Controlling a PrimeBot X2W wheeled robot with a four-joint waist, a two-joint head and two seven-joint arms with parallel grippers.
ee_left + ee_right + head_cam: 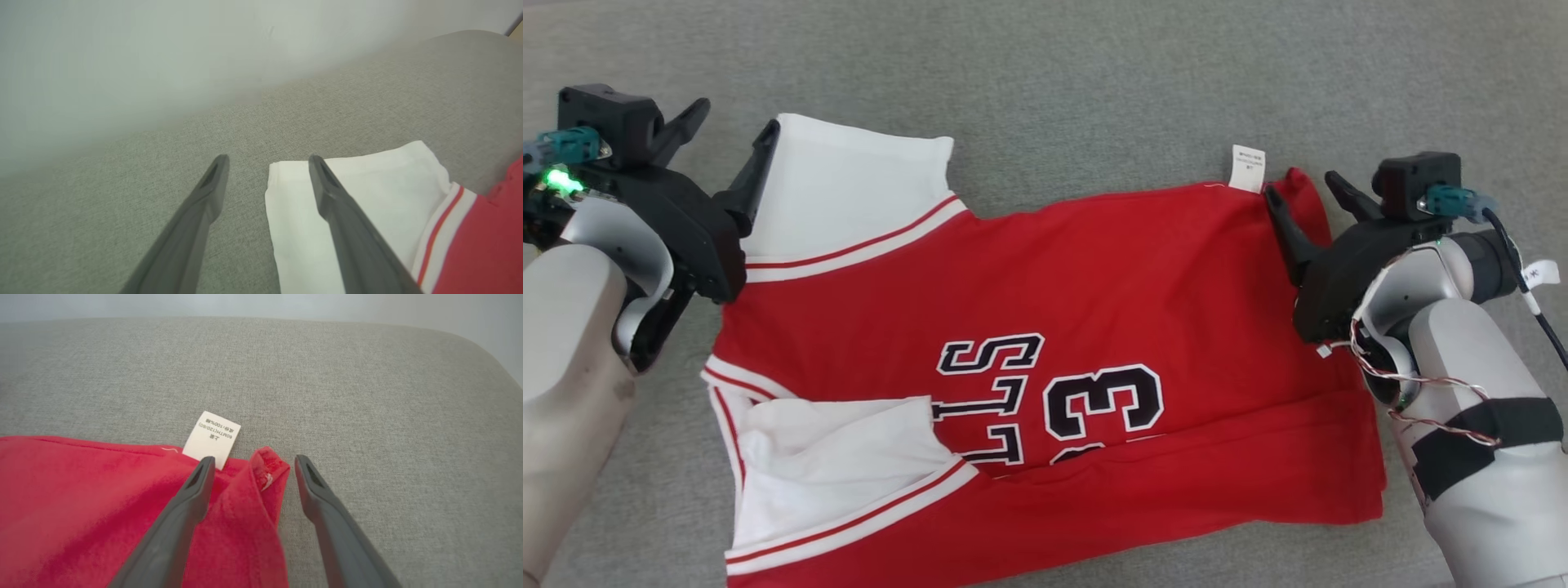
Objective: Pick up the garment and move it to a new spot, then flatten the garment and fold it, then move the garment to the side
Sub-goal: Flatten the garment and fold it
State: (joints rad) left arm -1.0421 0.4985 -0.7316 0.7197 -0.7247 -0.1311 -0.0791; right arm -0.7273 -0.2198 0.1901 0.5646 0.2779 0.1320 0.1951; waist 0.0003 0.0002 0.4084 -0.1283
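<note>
The red jersey needs to be folded, so my right gripper should next pick it up by its hem corner beside the care label.
The garment point(1094, 278) is a red jersey with white sleeves and black lettering, spread sideways on grey fabric, its near edge folded up over the numbers. My left gripper point(734, 129) stands open at the far white sleeve point(376, 192), one finger over the sleeve's corner, the other over bare fabric. My right gripper point(1308, 186) is open at the far right hem corner point(267, 465), which rises between the fingers beside a white care label point(212, 437). Neither gripper holds anything.
The grey upholstered surface point(1094, 82) runs all around the jersey, with free room beyond its far edge. In the wrist views a pale wall point(122, 61) stands behind the surface, whose corner rounds off at the right point(482, 347).
</note>
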